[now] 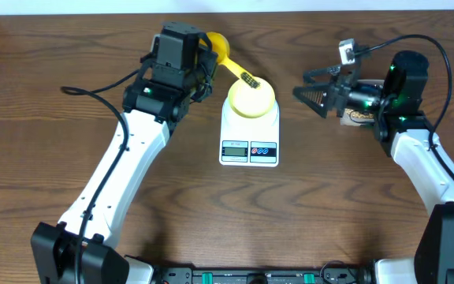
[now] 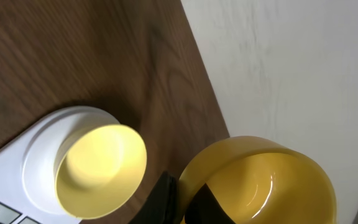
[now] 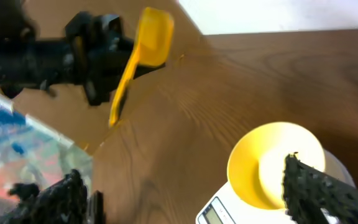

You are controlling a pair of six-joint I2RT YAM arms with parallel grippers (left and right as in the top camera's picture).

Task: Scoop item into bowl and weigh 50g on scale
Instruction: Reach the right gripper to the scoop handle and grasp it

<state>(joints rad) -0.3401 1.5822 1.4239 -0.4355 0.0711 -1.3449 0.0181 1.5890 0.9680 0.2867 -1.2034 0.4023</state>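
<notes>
The handle ends short of my right gripper's open fingers. I need to move the measuring spoon toward them before I open my left gripper.
The pale-yellow bowl stands on the round plate of the white scale. In the left wrist view the bowl looks empty, and the item shows in no view. My left gripper is behind and left of the scale, shut on a yellow measuring spoon whose handle reaches toward the bowl. Its cup is empty. My right gripper hovers right of the scale, open, its fingers wide apart with nothing between them. From there I see the bowl and the spoon.
Something blurred, with blue and pink on it, shows far off beyond the table in the right wrist view. A tan object sits partly hidden under the right arm. The table's back edge runs just behind the spoon.
</notes>
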